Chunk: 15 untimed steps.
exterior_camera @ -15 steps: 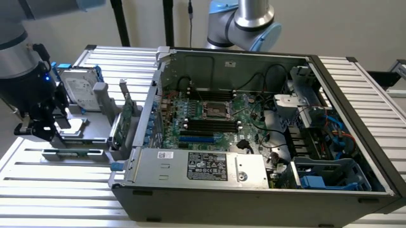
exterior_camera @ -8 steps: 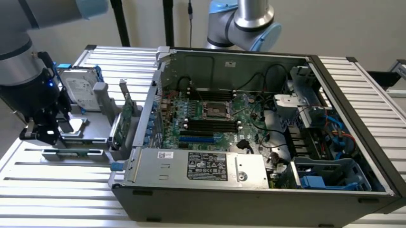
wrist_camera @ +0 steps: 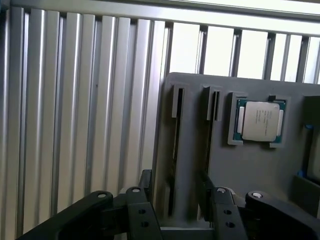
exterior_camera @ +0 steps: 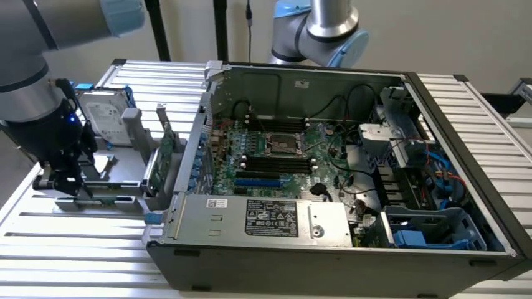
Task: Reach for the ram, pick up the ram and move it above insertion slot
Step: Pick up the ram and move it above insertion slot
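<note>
Next, my gripper grabs the ram by its bare part [exterior_camera: 101, 201] between the grey holder's posts, since the posts hold the ram at both ends.
In the wrist view the ram [wrist_camera: 174, 150] stands on edge in a narrow slot of the grey holder [wrist_camera: 240, 170], showing as a thin dark strip. My gripper [wrist_camera: 177, 202] is open and straddles that slot, one black finger [wrist_camera: 146, 187] on each side of the strip without touching it. In the exterior view the gripper [exterior_camera: 62, 182] hangs low over the same holder [exterior_camera: 116, 200], at the exterior view's left of the open computer case. The black memory slots [exterior_camera: 275, 165] lie on the motherboard inside the case.
A processor chip [wrist_camera: 260, 121] sits in a recess of the holder beside a second slot [wrist_camera: 212, 105]. A silver hard drive [exterior_camera: 104, 118] and a green expansion card [exterior_camera: 166, 152] stand upright between me and the case wall [exterior_camera: 195, 149]. Another robot arm [exterior_camera: 320, 28] stands behind the case.
</note>
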Available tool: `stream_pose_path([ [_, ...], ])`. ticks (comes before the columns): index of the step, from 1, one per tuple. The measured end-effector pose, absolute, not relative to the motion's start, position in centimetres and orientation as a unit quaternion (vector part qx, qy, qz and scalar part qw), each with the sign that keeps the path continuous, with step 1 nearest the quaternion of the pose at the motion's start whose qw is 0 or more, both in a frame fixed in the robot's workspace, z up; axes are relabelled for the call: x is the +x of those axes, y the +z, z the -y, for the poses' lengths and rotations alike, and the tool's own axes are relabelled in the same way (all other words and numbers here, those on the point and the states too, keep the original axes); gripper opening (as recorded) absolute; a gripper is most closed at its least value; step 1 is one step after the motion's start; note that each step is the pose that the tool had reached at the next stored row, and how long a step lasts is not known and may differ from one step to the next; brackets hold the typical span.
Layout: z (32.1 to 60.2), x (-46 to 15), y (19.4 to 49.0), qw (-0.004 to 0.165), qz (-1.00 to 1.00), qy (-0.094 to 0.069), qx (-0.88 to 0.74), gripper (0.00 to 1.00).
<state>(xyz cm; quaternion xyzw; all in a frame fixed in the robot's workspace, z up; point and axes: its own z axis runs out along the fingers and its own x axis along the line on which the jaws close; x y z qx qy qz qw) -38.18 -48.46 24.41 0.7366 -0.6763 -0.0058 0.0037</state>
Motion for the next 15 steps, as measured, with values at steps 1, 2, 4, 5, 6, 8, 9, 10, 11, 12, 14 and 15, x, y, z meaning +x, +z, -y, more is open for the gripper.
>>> stream_pose_path([
  [1,48.5,-38.2,24.2,0.003,0.676,-0.006,0.737,0.48],
  [2,48.5,-38.2,24.0,0.003,0.676,-0.005,0.737,0.48],
  [4,48.5,-38.2,23.7,0.003,0.676,-0.005,0.737,0.48],
  [5,48.5,-38.2,23.5,0.003,0.676,-0.005,0.737,0.48],
  [6,48.5,-38.2,23.3,0.003,0.676,-0.005,0.737,0.48],
  [8,48.5,-38.2,23.0,0.002,0.676,-0.005,0.737,0.48],
  [9,48.5,-38.2,22.8,0.002,0.675,-0.004,0.737,0.48],
  [10,48.5,-38.2,22.6,0.002,0.675,-0.004,0.737,0.48],
  [11,48.5,-38.2,22.4,0.002,0.675,-0.004,0.738,0.48],
  [12,48.5,-38.2,22.2,0.002,0.675,-0.004,0.738,0.48],
  [14,48.5,-38.2,21.9,0.001,0.675,-0.004,0.738,0.48],
  [15,48.5,-38.2,21.7,0.001,0.674,-0.004,0.738,0.48],
])
